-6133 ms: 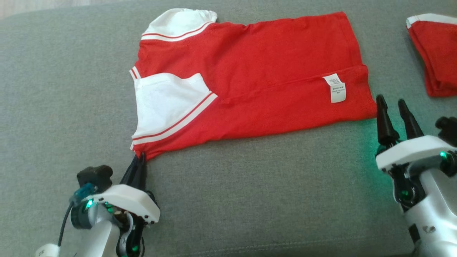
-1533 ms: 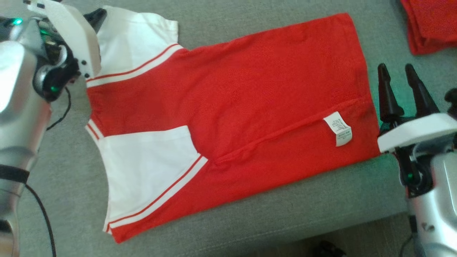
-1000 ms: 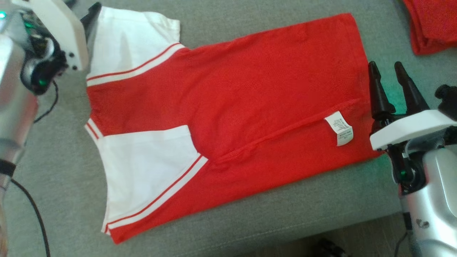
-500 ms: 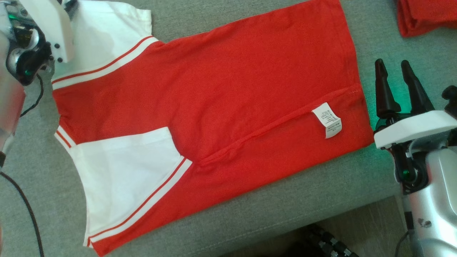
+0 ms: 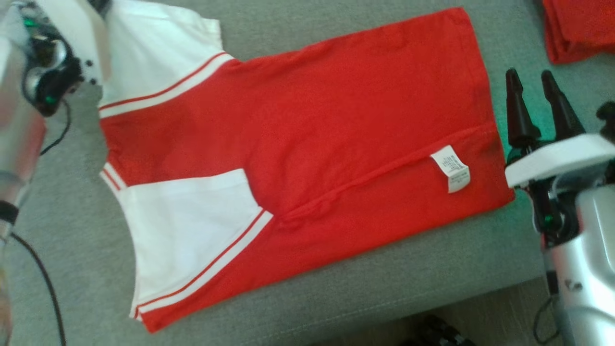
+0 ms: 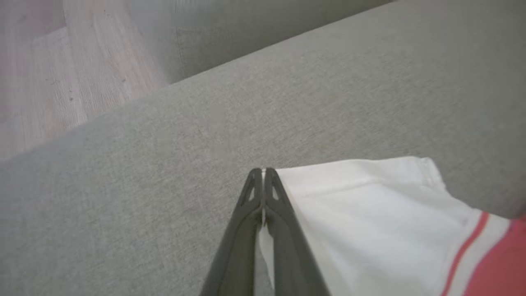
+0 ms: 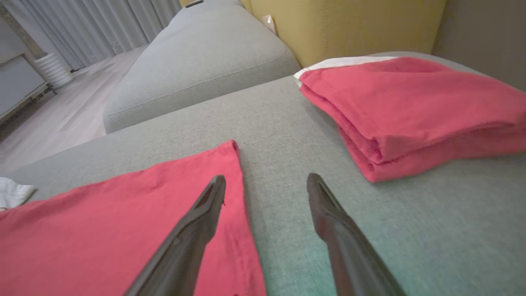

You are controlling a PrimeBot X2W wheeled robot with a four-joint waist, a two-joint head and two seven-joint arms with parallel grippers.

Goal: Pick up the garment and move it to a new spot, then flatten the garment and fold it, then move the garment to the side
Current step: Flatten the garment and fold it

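Note:
My right gripper grips the plain red half by its hem corner next, to fold the shirt lengthwise.
The garment is a red shirt with white sleeves, lying flat and folded lengthwise on the grey sofa cushion. My left gripper is at the far left corner of the upper white sleeve. In the left wrist view its fingers are pressed together, with a sliver of the white sleeve pinched between them. My right gripper stands open just beside the garment's right hem. In the right wrist view its gripper is spread, the left finger over the red hem.
A folded red stack lies at the far right of the cushion, and appears as a folded red stack just right of my right gripper. The cushion's front edge runs along the bottom, with floor beyond. A black cable hangs at the left.
My left gripper's fingers have closed on the corner of the white sleeve. The head camera has shifted slightly. My right gripper stays open by the hem.

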